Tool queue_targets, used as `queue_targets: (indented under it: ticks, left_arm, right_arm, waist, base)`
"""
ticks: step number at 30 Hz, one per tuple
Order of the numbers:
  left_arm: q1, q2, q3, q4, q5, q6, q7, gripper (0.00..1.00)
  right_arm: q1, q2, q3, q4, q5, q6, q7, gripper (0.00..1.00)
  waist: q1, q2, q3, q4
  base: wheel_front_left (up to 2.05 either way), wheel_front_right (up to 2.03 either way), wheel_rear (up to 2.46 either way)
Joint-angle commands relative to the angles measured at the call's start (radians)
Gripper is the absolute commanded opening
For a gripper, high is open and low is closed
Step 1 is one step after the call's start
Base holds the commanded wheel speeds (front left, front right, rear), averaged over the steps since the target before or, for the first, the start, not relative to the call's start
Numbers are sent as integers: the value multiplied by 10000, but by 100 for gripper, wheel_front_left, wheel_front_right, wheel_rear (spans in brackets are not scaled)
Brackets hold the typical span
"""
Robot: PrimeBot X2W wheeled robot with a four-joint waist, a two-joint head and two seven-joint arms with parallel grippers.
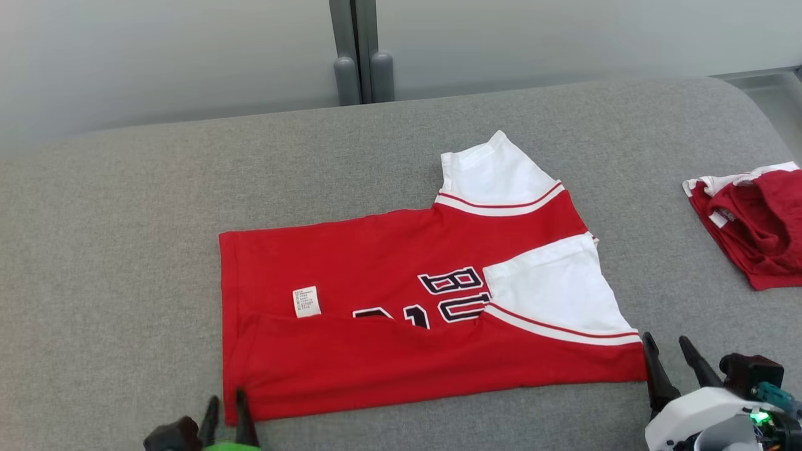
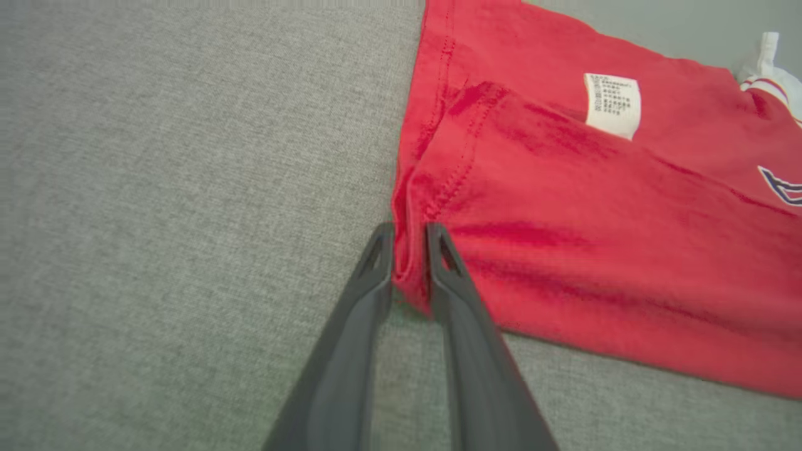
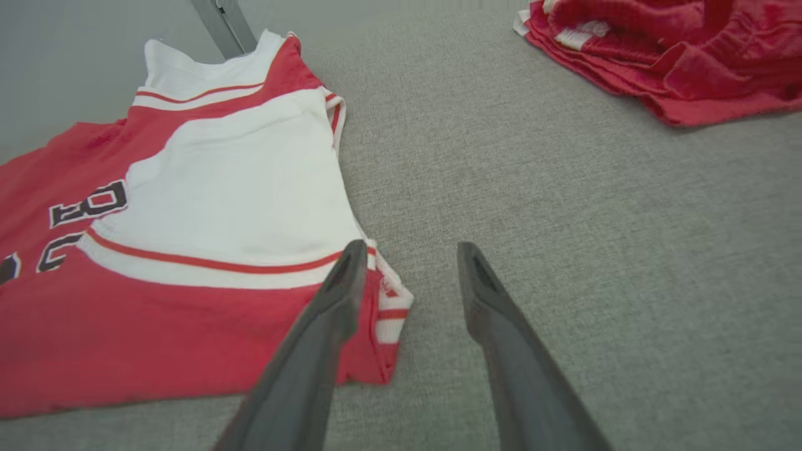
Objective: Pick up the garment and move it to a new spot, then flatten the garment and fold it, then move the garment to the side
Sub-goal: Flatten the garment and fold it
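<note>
The robot's left gripper will next fold the jersey's other long edge over the dark letters, so it will grab the jersey by its unfolded hem corner (image 1: 227, 238).
The garment (image 1: 407, 300) is a red and white jersey with dark letters, lying flat on the grey padded surface (image 1: 125, 250). Its near long edge is folded up over the body, and a white label (image 1: 307, 302) shows. My left gripper (image 1: 227, 407) is at the garment's near left corner. In the left wrist view the left gripper (image 2: 410, 241) stands narrowly open, with the hem of the garment (image 2: 595, 219) lying between its tips. My right gripper (image 1: 667, 351) is at the near right corner. It stands wide open in the right wrist view (image 3: 410, 257), the striped corner of the garment (image 3: 188, 250) resting beside its left finger.
A second red and white garment (image 1: 758, 232) lies crumpled at the right edge of the surface, also seen as a red heap (image 3: 677, 56) in the right wrist view. Two grey posts (image 1: 363, 62) stand behind the far edge. Bare grey padding stretches to the left.
</note>
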Motion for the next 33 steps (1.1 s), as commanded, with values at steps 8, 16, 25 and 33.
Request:
queue_targets:
  ticks: [8,16,25,33]
  left_arm:
    - [-2032,71,233,-236,896,9,4,100]
    - [-4751,254,410,1635,1504,-442,4,100]
    - [-6696,385,623,3521,1542,-696,4,100]
    - [-7402,255,432,4527,1725,-764,5,4]
  right_arm:
    - [-1642,-222,101,-343,-601,-18,-16,100]
    - [-3577,-536,689,292,-1009,-18,-16,100]
    - [-5367,-876,1423,1025,-1242,-18,-16,100]
    - [-6951,-1056,2201,1901,-1388,-18,65,100]
  waist:
    - [0,0,1107,80]
    - [0,0,2148,170]
    - [0,0,2852,233]
    - [0,0,3213,404]
  base:
    - [0,0,0]
    - [0,0,0]
    - [0,0,0]
    - [0,0,0]
